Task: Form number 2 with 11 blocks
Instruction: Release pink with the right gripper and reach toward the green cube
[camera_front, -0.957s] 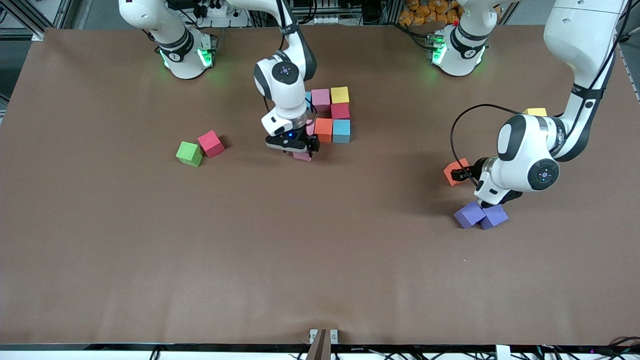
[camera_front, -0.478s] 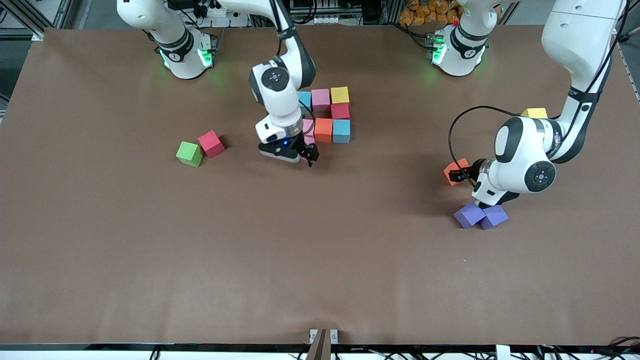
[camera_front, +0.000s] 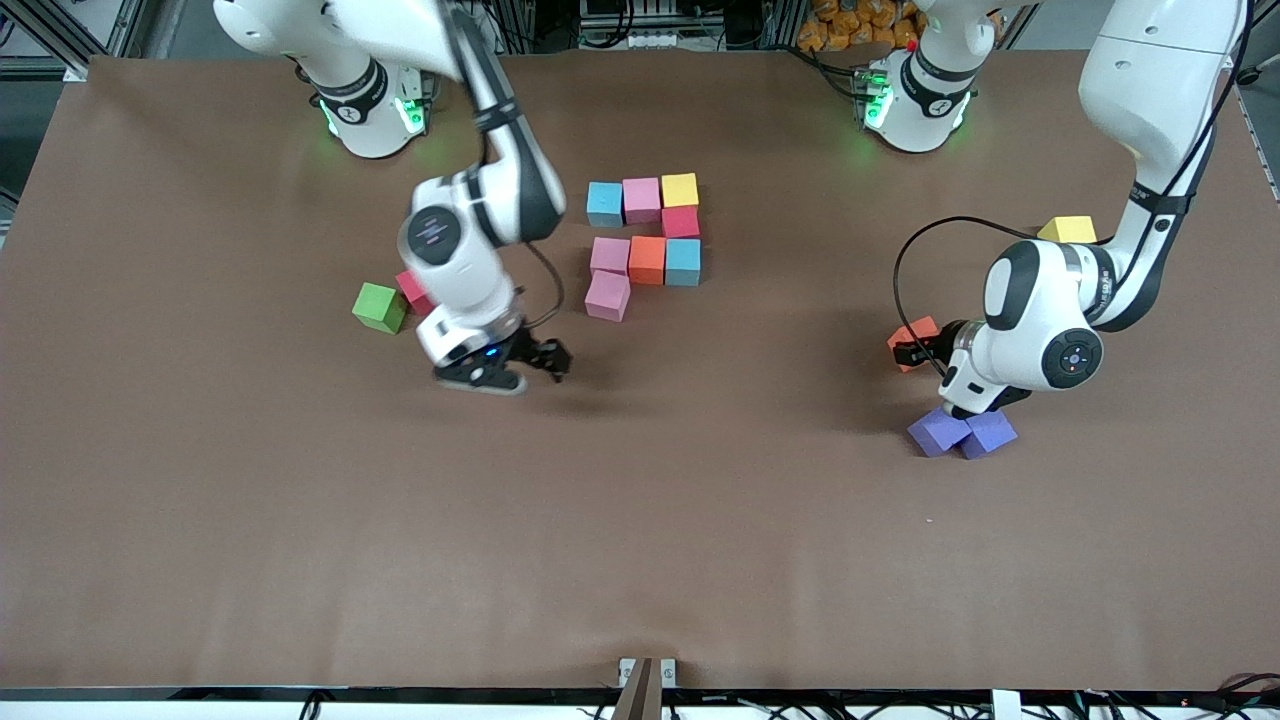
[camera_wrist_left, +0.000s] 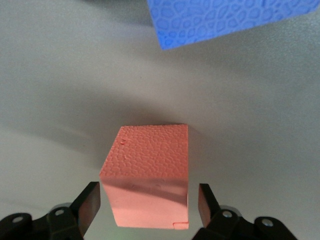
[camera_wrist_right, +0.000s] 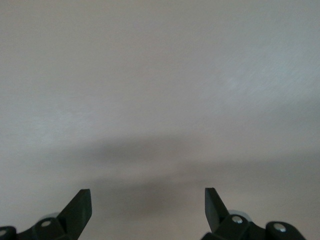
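Note:
The left gripper needs to build the number 2, so next it will have to grab the loose orange cube (camera_wrist_left: 147, 175) by its opposite sides.
Eight cubes sit together mid-table: light blue (camera_front: 604, 203), pink (camera_front: 641, 199) and yellow (camera_front: 679, 189) in a row, red (camera_front: 680, 221) below, then pink (camera_front: 609, 254), orange (camera_front: 647, 259), light blue (camera_front: 683, 261), and a slightly askew pink cube (camera_front: 607, 296) nearest the camera. My right gripper (camera_front: 550, 362) is open and empty over bare table (camera_wrist_right: 147, 205). My left gripper (camera_front: 915, 348) is open, its jaws on either side of a loose orange cube (camera_wrist_left: 147, 175), with gaps on both sides.
A green cube (camera_front: 379, 307) and a red cube (camera_front: 410, 288), partly hidden by the right arm, lie toward the right arm's end. Two purple cubes (camera_front: 938, 430) (camera_front: 988, 432) lie beside the left hand. A second yellow cube (camera_front: 1068, 229) shows by the left arm.
My right gripper let go of the pink cube at the cluster's near corner and swung away toward the green and red cubes. The left arm barely moved.

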